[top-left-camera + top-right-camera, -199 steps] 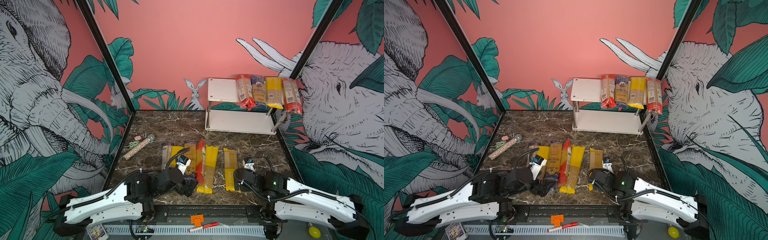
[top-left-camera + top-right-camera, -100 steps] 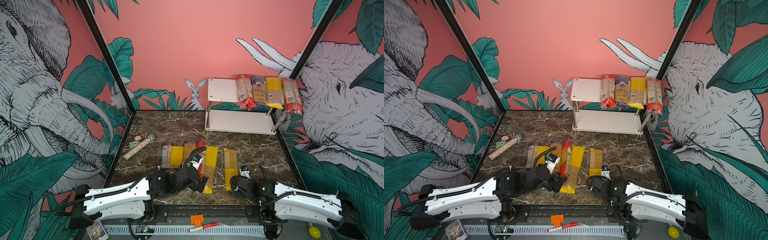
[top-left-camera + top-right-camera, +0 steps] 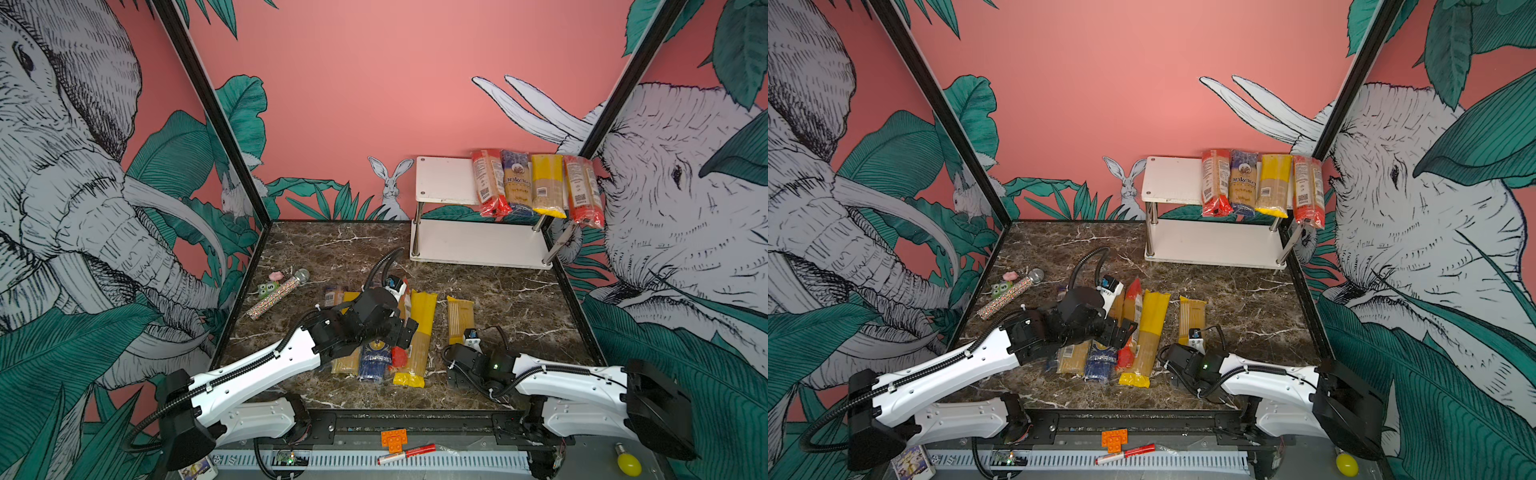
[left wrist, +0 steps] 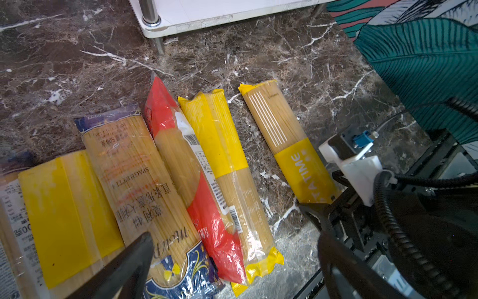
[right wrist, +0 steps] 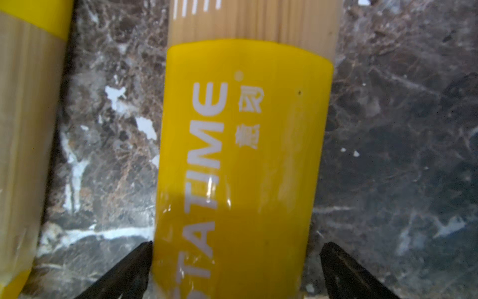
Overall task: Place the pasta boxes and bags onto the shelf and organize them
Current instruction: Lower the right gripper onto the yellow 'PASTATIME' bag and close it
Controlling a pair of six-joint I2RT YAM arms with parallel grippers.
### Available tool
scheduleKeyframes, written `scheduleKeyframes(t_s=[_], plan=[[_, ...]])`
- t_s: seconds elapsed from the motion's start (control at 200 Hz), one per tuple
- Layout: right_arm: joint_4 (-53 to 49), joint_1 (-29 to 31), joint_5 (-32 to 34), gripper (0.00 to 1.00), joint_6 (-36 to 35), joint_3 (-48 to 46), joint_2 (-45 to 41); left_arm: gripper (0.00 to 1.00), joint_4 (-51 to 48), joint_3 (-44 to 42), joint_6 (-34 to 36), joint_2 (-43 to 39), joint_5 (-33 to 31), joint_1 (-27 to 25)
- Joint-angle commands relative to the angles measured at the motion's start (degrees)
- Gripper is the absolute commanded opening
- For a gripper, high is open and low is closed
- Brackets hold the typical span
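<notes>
My right gripper needs to move farther along the lone yellow bag before it closes on the bag, because my fingers reach only the near part of the label.
The white two-tier shelf [image 3: 444, 179] [image 3: 1173, 178] stands at the back right. Several pasta bags [image 3: 516, 183] [image 3: 1241, 183] lie side by side on the right part of its top board. More bags [image 3: 422, 332] [image 4: 222, 145] lie in a row on the marble table. My left gripper [image 3: 406, 332] [image 4: 234, 240] hovers open over their near ends, spanning the blue-ended, red and yellow ones. A lone yellow bag [image 3: 459, 318] [image 5: 245, 129] lies to the right. My right gripper [image 3: 460, 348] [image 5: 236, 246] is open, with a finger on each side of its near end.
A glittery tube [image 3: 278, 293] and small toys [image 3: 268, 288] lie near the left wall. In front of the table are an orange brick [image 3: 394, 439], a red-and-white marker pen [image 3: 405, 454] and a yellow bulb [image 3: 628, 464]. The shelf's lower board [image 3: 478, 245] is bare.
The left arm has reached further out, and its gripper has moved right across the row. The right gripper has shifted left and down to the lone yellow bag's near end. Both stayed open.
</notes>
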Motion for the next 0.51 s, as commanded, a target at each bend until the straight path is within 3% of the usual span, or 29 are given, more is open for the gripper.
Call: scheduleKeyframes(t_s=[0.0,0.1,0.16,0.305,0.42,0.455,0.5], plan=[[4.7,-2.8,-1.9,0.99,-1.6,-0.8,1.9,0.99,0.1,2.6,2.9,0.6,3.9,2.4],[5.7,-4.2,-2.9,0.98,-3.0,-0.5,4.6,0.99,-0.1,4.2,4.1,1.7,5.5,4.7],[5.9,-4.9,-3.6,0.92,-3.6,-0.2,6.6,0.99,-0.4,5.2,4.7,2.2,6.1,5.9],[7.2,-5.3,-6.5,0.41,-4.5,-0.2,10.6,0.99,-0.7,6.6,5.6,3.1,7.4,8.3],[9.1,-5.3,-9.2,0.13,-5.3,-0.7,11.8,0.99,-0.7,7.0,5.8,3.3,8.0,9.6],[9.1,-5.3,-9.5,0.0,-5.2,-0.8,11.5,0.99,-0.8,7.0,5.9,3.2,8.0,9.9],[8.7,-5.3,-9.6,0.0,-5.3,-0.7,10.9,0.99,-0.9,7.1,5.9,3.1,8.0,10.1]])
